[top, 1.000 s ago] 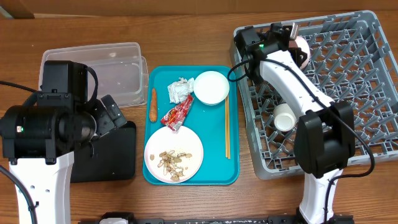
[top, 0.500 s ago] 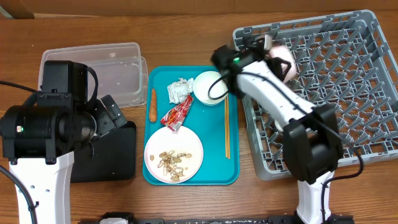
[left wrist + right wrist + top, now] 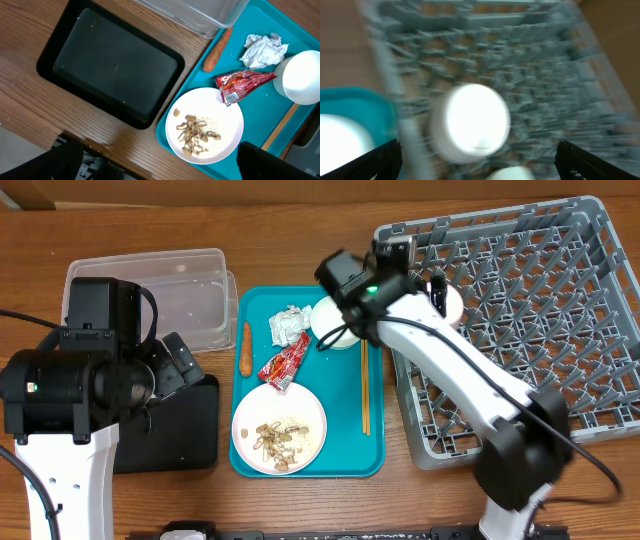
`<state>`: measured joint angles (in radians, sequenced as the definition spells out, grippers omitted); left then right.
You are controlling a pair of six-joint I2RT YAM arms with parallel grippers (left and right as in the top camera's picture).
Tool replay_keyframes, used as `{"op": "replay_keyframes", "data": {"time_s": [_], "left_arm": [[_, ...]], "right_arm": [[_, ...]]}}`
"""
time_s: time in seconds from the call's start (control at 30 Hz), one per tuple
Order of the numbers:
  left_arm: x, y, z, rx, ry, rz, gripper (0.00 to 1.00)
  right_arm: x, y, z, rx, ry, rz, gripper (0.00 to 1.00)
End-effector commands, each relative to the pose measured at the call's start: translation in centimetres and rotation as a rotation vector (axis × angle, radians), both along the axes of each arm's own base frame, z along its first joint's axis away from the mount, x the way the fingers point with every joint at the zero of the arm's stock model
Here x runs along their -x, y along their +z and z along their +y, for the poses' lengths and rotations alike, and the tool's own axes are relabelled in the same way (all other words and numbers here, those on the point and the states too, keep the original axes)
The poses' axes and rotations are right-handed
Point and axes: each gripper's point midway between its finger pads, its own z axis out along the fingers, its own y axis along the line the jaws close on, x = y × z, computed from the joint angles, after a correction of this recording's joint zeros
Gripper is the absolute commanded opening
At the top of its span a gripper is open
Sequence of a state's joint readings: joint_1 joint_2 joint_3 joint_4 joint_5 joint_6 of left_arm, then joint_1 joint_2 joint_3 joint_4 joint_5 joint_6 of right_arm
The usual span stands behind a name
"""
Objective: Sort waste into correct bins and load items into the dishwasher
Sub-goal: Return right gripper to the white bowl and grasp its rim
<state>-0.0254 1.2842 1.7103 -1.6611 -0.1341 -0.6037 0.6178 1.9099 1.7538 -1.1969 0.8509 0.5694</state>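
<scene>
The right gripper grabs the white bowl's rim on the side by the chopsticks next, to tip the white bowl (image 3: 335, 330) into the dishwasher rack.
My right gripper (image 3: 415, 268) (image 3: 479, 150) hangs open and empty over the grey dishwasher rack's (image 3: 540, 310) (image 3: 545, 65) left edge. A pale pink bowl (image 3: 450, 300) (image 3: 470, 122) lies upside down in the rack beside it. On the teal tray (image 3: 350, 450) are a napkin (image 3: 288, 325) (image 3: 262, 50), red wrapper (image 3: 285, 363) (image 3: 242, 82), carrot (image 3: 246, 348) (image 3: 216, 50), white bowl (image 3: 335, 330) (image 3: 302, 77), chopsticks (image 3: 365, 395) and a plate (image 3: 305, 415) (image 3: 230, 112) of scraps (image 3: 278, 438) (image 3: 195, 134). My left gripper (image 3: 185, 365) (image 3: 160, 157) is open above the black tray (image 3: 112, 65).
The clear tub (image 3: 175, 290) (image 3: 200, 12) stands behind the black tray, left of the teal tray. My left arm covers much of the black tray from above. The right wrist view is blurred by motion. A white rounded thing (image 3: 510, 174) shows at its bottom edge.
My right gripper opened and let go of the pale pink bowl, which stays in the rack. The right arm swung left towards the teal tray. The left arm is unchanged.
</scene>
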Motion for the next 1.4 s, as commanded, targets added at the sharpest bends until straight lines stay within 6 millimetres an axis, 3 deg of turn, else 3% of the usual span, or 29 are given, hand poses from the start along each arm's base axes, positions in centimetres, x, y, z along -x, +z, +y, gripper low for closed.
{"op": "replay_keyframes", "data": {"time_s": [0.0,0.07,0.13,0.3,0.4,0.87,1.07,1.37], "left_arm": [[-0.1,0.2,0.3,-0.008,0.014,-0.007,1.00],[-0.1,0.2,0.3,-0.008,0.014,-0.007,1.00],[-0.1,0.2,0.3,-0.008,0.014,-0.007,1.00],[-0.1,0.2,0.3,-0.008,0.014,-0.007,1.00],[-0.1,0.2,0.3,-0.008,0.014,-0.007,1.00],[-0.1,0.2,0.3,-0.008,0.014,-0.007,1.00],[-0.1,0.2,0.3,-0.008,0.014,-0.007,1.00],[-0.1,0.2,0.3,-0.008,0.014,-0.007,1.00]], "right_arm": [[1.6,1.7,6.4,-0.412,0.202,0.095,1.00],[2.6,1.4,9.5,-0.542,0.324,0.178,0.96],[3.3,0.7,11.3,-0.628,0.366,0.236,0.90],[3.6,-2.3,11.3,-0.719,0.156,0.268,0.68],[3.1,-4.3,10.7,-0.768,-0.002,0.251,0.60],[2.5,-13.7,10.4,-0.786,-0.345,0.327,0.59],[1.7,-14.6,10.2,-0.795,-0.371,0.308,0.58],[2.2,-16.5,9.7,-0.778,-0.404,0.364,0.56]]}}
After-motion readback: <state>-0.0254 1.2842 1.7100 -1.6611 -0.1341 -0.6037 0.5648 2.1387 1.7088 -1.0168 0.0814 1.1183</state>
